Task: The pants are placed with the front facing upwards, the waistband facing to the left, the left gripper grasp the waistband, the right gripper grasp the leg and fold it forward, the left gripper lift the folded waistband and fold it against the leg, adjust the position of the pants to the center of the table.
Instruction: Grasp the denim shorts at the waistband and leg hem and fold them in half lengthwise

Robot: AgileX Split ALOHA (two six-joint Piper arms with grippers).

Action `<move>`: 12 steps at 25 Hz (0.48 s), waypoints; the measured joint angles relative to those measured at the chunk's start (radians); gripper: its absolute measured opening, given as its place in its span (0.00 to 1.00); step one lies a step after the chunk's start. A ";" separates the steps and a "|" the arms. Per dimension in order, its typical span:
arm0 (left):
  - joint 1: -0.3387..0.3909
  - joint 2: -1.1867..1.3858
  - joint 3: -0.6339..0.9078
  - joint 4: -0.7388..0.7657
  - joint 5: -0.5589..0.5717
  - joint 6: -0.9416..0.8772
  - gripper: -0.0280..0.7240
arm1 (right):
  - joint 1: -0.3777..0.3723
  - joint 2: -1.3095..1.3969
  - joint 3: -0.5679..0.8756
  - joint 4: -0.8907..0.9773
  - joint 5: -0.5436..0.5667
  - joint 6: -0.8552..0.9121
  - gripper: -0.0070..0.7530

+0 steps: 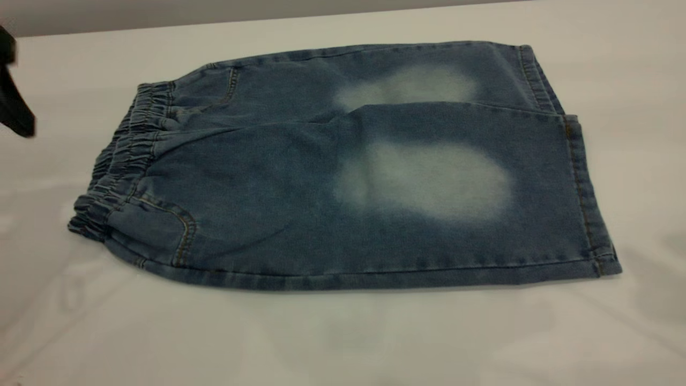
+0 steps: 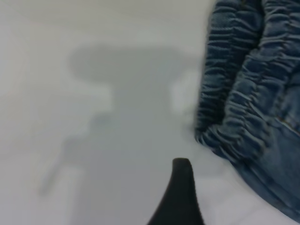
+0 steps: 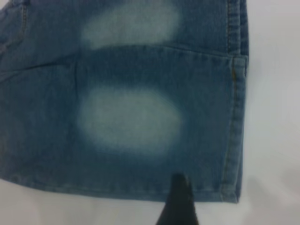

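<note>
The left gripper will next grab the pants' ruffled waistband at its near end (image 1: 90, 215) to fold the near side of the pants forward over the far leg.
The pants (image 1: 343, 171) lie flat on the table (image 1: 343, 332), front up, with two pale faded ovals showing. Their ruffled waistband (image 1: 126, 155) points left and the leg hems (image 1: 584, 177) point right. My left gripper (image 1: 16, 107) hovers at the far left edge, apart from the waistband (image 2: 243, 93). Only one black finger (image 2: 180, 197) shows in the left wrist view, over bare table. My right gripper (image 3: 206, 201) is outside the exterior view. One of its fingers (image 3: 179, 199) shows in the right wrist view, at the near leg's lower edge by the hem corner (image 3: 232, 187). Neither holds anything.
The tabletop's far edge (image 1: 268, 19) runs behind the pants. White table surface surrounds the pants in front (image 1: 321, 343) and to the right (image 1: 643, 161). The left arm's shadow (image 2: 131, 93) falls on the table beside the waistband.
</note>
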 joint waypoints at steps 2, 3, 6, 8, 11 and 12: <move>0.000 0.055 0.000 0.000 -0.021 0.000 0.79 | 0.000 0.001 0.000 0.008 -0.006 -0.010 0.69; 0.000 0.078 0.000 0.000 -0.025 0.000 0.79 | 0.000 0.001 0.000 0.008 -0.007 -0.010 0.69; 0.000 0.156 0.000 0.000 -0.076 0.004 0.79 | 0.000 0.001 0.000 0.007 -0.016 -0.010 0.69; 0.000 0.208 -0.002 -0.002 -0.140 0.028 0.79 | 0.000 0.001 0.000 0.007 -0.038 -0.010 0.69; -0.002 0.269 -0.004 -0.010 -0.207 0.031 0.79 | 0.000 0.001 0.000 0.007 -0.054 -0.010 0.69; -0.002 0.286 -0.004 -0.010 -0.208 0.030 0.79 | 0.000 0.001 0.000 0.007 -0.053 -0.010 0.69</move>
